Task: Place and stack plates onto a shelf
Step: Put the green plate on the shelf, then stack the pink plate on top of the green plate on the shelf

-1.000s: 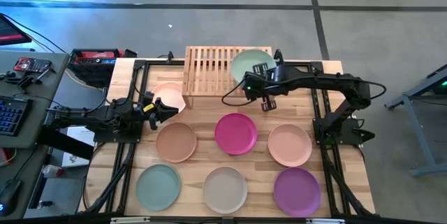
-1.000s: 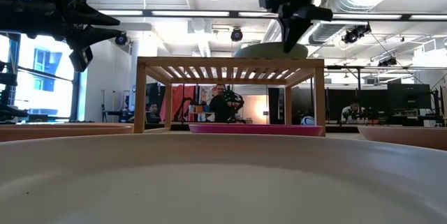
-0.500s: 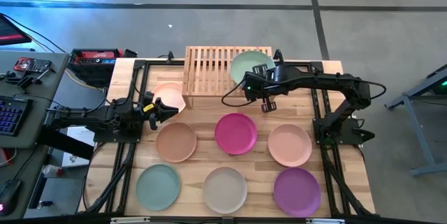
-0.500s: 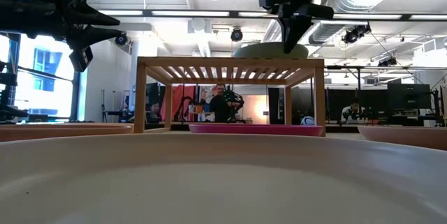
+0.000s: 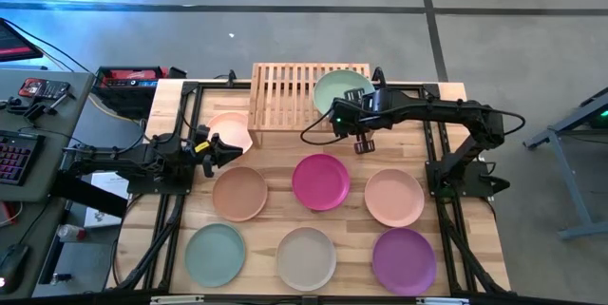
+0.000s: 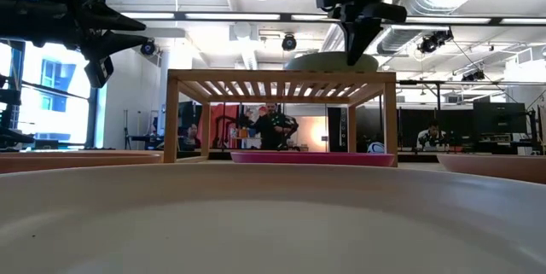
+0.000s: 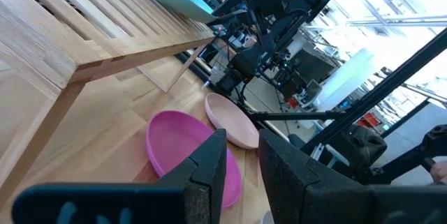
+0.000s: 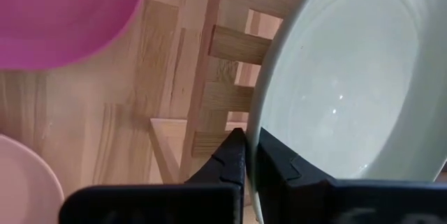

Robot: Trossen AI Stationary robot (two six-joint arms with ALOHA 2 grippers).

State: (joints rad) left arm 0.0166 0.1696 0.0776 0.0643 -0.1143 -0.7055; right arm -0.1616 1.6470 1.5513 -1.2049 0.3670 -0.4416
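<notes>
My right gripper should open now. My fingers hold the sage green plate's rim (image 8: 260, 123) at the shelf's slats, so the plate would rest there.
The sage green plate (image 5: 337, 88) (image 8: 342, 98) is on the right half of the light wooden shelf (image 5: 285, 91) (image 6: 281, 76), and my right gripper (image 5: 361, 107) (image 6: 357, 52) (image 8: 253, 155) is shut on it. My left gripper (image 5: 220, 146) (image 7: 243, 147) is open and empty. It hangs high above the near-left rim of the pale pink plate (image 5: 233, 126), which lies on the table by the shelf's left leg. The left gripper's fingers point toward the right. My right gripper pinches the sage green plate's near-right rim (image 8: 260, 123), one finger inside the dish and one outside it. The fingers come from above, pointing down. In the low view the plate (image 6: 328, 61) lies about level along the shelf's top; I cannot tell whether it rests on it.
In front of the shelf lie the tan plate (image 5: 239, 193), magenta plate (image 5: 320, 181) and peach plate (image 5: 394, 197). The mint plate (image 5: 215, 253), beige plate (image 5: 306, 257) and purple plate (image 5: 404, 260) lie along the near edge. The shelf's left half is bare. People stand in the room beyond (image 6: 273, 125).
</notes>
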